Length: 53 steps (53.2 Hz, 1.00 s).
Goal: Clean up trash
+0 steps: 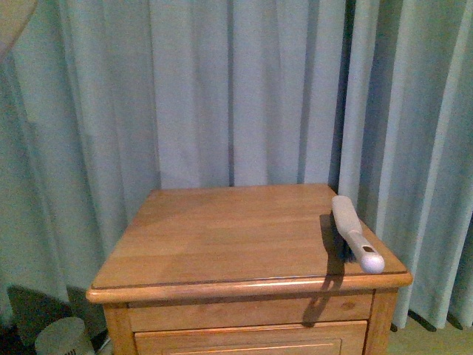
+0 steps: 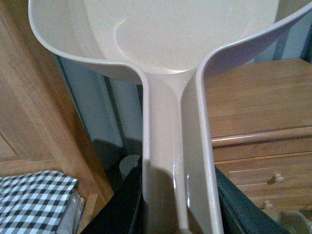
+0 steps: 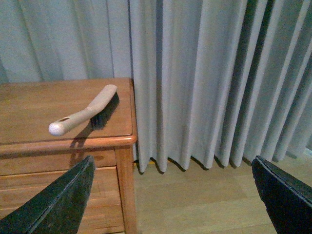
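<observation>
The trash needs to be swept up. My right gripper will next grab the brush [image 1: 356, 233] by its beige handle [image 1: 363, 251] to do that.
My left gripper [image 2: 178, 195] is shut on the handle of a beige dustpan [image 2: 170, 34], whose pan fills the left wrist view; its black fingers [image 2: 117, 204] press both sides of the handle. A corner of the dustpan [image 1: 15, 22] shows at the top left of the front view. A beige hand brush [image 1: 356, 233] with dark bristles lies on the right edge of the wooden cabinet top [image 1: 236, 237]. The brush [image 3: 87, 111] also shows in the right wrist view. My right gripper [image 3: 170, 195] is open and empty, over the floor to the right of the cabinet. I see no trash.
Pale curtains [image 1: 244, 89] hang close behind and beside the cabinet. A pale round bin [image 1: 63, 336] stands on the floor at the cabinet's left. The left wrist view shows a checked cloth [image 2: 29, 200] and cabinet drawers with knobs [image 2: 278, 178]. Wooden floor [image 3: 195, 195] lies right of the cabinet.
</observation>
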{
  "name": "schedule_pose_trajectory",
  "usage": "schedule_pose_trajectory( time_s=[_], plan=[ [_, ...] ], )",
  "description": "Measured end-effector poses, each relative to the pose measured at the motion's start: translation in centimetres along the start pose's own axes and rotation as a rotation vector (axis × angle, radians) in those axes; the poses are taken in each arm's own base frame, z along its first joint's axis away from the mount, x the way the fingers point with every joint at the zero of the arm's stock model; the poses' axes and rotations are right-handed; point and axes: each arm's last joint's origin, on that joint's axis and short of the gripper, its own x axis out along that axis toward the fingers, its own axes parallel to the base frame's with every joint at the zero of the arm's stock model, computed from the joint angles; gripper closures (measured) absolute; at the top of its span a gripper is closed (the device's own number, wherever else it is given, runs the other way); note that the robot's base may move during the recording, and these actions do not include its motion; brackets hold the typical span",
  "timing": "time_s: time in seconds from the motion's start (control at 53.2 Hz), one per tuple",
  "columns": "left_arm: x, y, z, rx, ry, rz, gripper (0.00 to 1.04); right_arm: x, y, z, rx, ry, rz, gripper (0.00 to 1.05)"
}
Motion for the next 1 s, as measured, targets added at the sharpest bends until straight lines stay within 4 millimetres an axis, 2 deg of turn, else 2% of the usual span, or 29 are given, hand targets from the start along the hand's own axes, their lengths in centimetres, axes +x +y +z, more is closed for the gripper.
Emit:
schedule_pose_trajectory(
  time_s=[0.056,0.207,0.338,0.451,0.526,0.752,0.883,0.996],
  plan=[
    [0.0,0.0,0.0,-0.007,0.001,0.001,0.78,0.0,0.0,0.0,-0.003,0.0,-0.006,0.07],
    [0.0,0.0,0.0,-0.012,-0.002,-0.007,0.78,1.2,0.5,0.7,-0.173,0.08,-0.352,0.07],
    [0.0,0.0,0.0,-0.014,-0.002,-0.008,0.78,4.3,1.6,3.4,-0.18,0.155,-0.293,0.07],
    [0.0,0.0,0.0,-0.015,-0.002,-0.008,0.78,8.0,3.0,5.9,-0.148,0.241,-0.214,0.07],
    [0.0,0.0,0.0,-0.016,-0.002,-0.008,0.78,11.8,4.7,7.8,-0.084,0.347,-0.131,0.07],
    [0.0,0.0,0.0,-0.017,-0.002,-0.008,0.78,19.6,9.7,9.3,0.084,0.596,-0.005,0.07],
    [0.0,0.0,0.0,-0.017,-0.002,-0.008,0.78,24.0,13.1,8.9,0.209,0.693,0.014,0.07],
    [0.0,0.0,0.0,-0.017,-0.002,-0.008,0.78,26.9,14.7,6.7,0.299,0.78,-0.038,0.07]
  ],
)
